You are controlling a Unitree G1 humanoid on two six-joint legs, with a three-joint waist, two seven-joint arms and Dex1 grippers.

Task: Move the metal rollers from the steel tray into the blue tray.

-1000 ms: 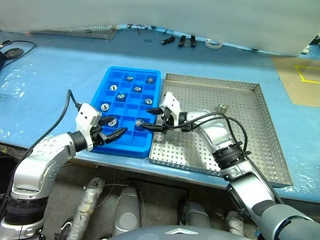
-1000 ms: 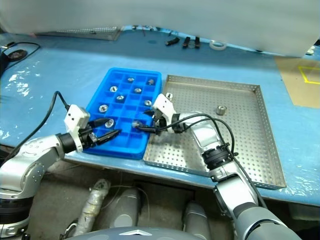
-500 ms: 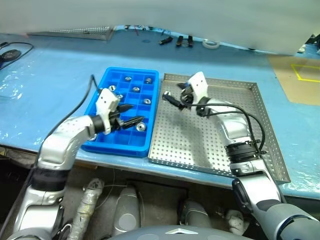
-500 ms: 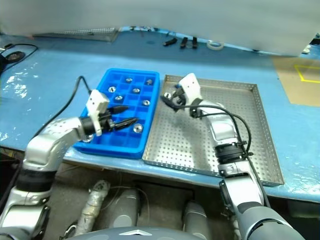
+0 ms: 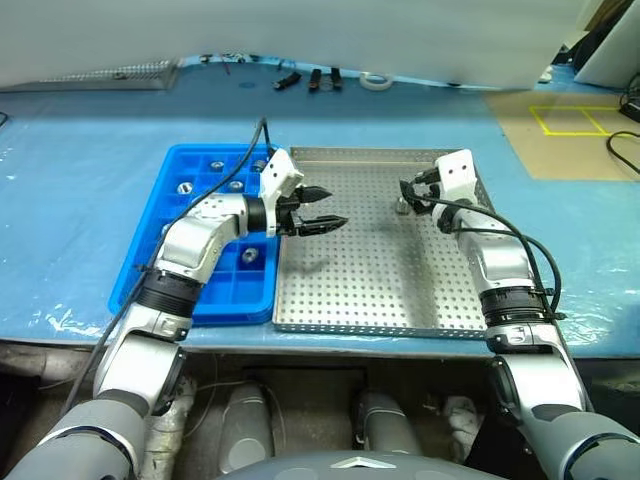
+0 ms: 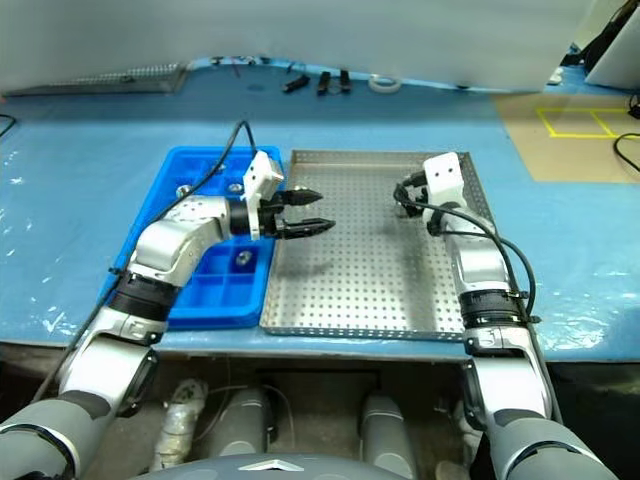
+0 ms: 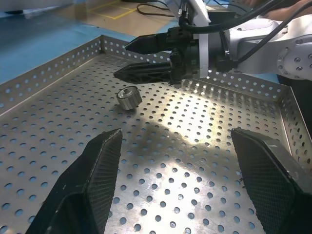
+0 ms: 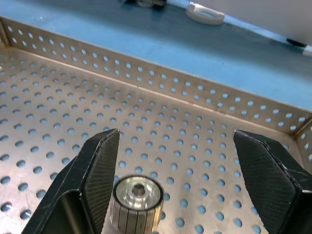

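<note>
My right gripper's fingers are still above the ribbed roller point(image 8: 138, 199), so closing now would miss. The gripper moves lower, before it closes.
The steel tray point(image 5: 380, 290) lies in the middle of the blue table, with the blue tray point(image 5: 190, 300) against its left side. One metal roller point(image 5: 402, 207) stands in the steel tray's far right part. It also appears as a ribbed metal roller point(image 8: 138, 199) in the right wrist view and a metal roller point(image 7: 129, 96) in the left wrist view. My right gripper point(image 5: 408, 192) is open just above and behind it, not touching. My left gripper point(image 5: 336, 206) hangs open and empty over the steel tray's left part, pointing right. Several rollers point(image 5: 249, 256) lie in the blue tray's compartments.
Small black tools point(image 5: 310, 78) and a white tape ring point(image 5: 377, 80) lie at the table's back edge. A perforated metal sheet point(image 5: 120, 75) sits far back left. A brown surface with yellow lines point(image 5: 560, 120) is at the right. The table's front edge runs just below both trays.
Both arms swung right while the camera shifted. The left gripper went from the blue tray to over the steel tray. The right gripper left the blue tray's edge for the lone roller.
</note>
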